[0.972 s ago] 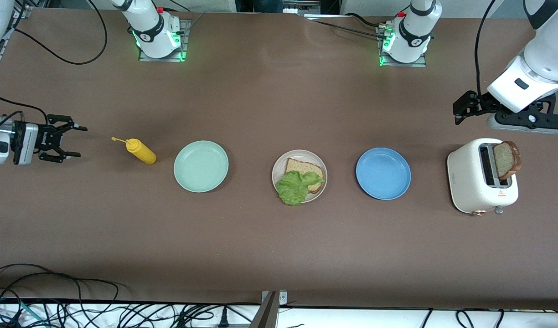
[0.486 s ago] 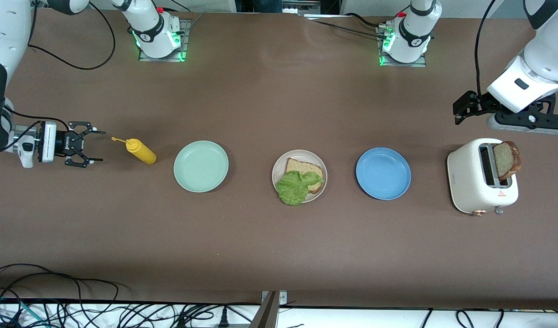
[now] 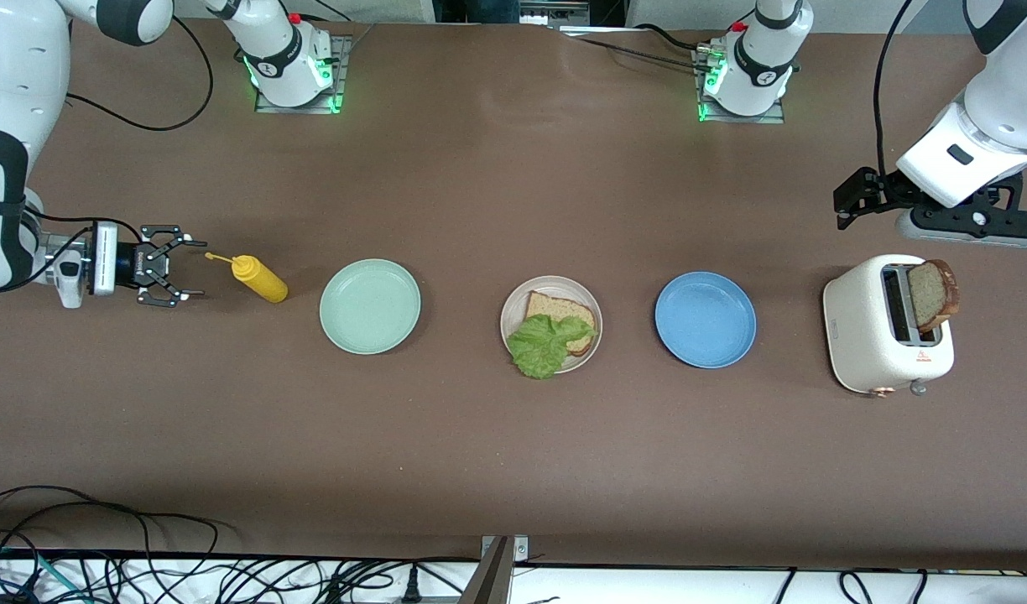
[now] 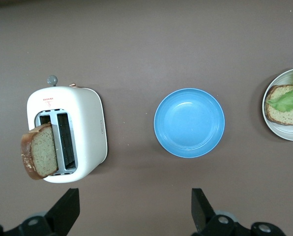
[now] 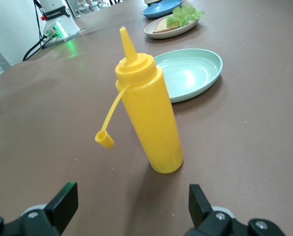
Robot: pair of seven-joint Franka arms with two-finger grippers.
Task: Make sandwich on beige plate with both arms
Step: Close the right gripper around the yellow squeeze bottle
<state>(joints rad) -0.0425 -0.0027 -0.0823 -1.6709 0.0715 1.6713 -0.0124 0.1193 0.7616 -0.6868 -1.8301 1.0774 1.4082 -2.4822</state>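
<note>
I should next use my right gripper to grab the bottle around its straight lower body (image 3: 268,285), because the bottle's cap hangs open beside its sloping nozzle.
The beige plate (image 3: 511,312) sits mid-table with one bread slice (image 3: 566,310) on it and a green lettuce leaf (image 3: 544,344) over that slice. The second bread slice (image 3: 933,294) stands up out of a white toaster (image 3: 866,327) at the left arm's end of the table. My left gripper (image 3: 849,205) is open and empty, up over the table beside the toaster; its wrist view shows the toaster (image 4: 87,128) and the slice (image 4: 41,157). My right gripper (image 3: 188,268) is open and empty, low beside a yellow squeeze bottle (image 3: 259,279), toward the right arm's end.
A mint-green plate (image 3: 370,306) lies between the bottle and the beige plate. A blue plate (image 3: 705,319) lies between the beige plate and the toaster. The bottle (image 5: 149,118) stands upright with its cap hanging open. Cables run along the table's near edge.
My right gripper has moved along the table toward the yellow bottle and now sits just short of its nozzle. The left arm has not moved.
</note>
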